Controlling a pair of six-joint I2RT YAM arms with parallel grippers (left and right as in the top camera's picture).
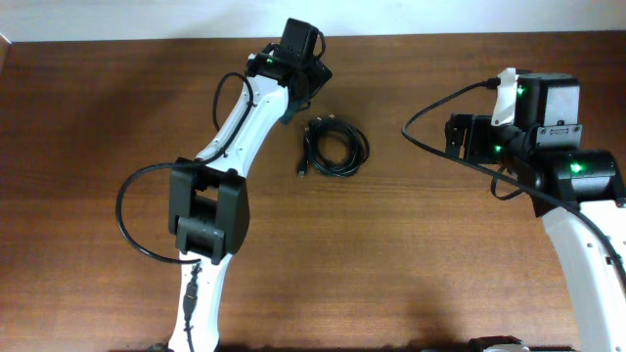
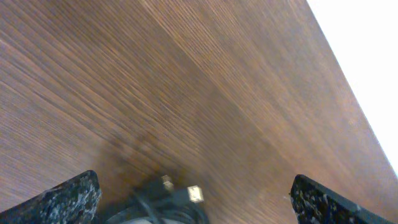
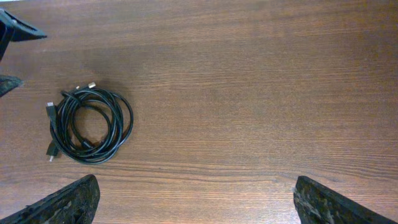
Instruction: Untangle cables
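Observation:
I need to grab the coiled cables by their back edge near plug ends with my left gripper next, so that the rest stays free for my right gripper to untangle.
The cables (image 1: 335, 147) lie as one coiled black bundle on the wooden table, near the middle toward the back. My left gripper (image 1: 311, 80) is open just behind and left of the bundle. In the left wrist view, its fingertips (image 2: 196, 199) are spread wide, with the cables' plug ends (image 2: 180, 196) blurred between them at the bottom edge. My right gripper (image 1: 460, 137) is open and empty, well to the right of the bundle. The right wrist view shows the coil (image 3: 90, 124) far off at the left, with the fingertips (image 3: 196, 202) apart over bare wood.
The wooden table (image 1: 391, 254) ends at a white wall or edge along the back (image 1: 147, 20). Thick black arm wires loop beside the left arm (image 1: 132, 220) and the right arm (image 1: 430, 117).

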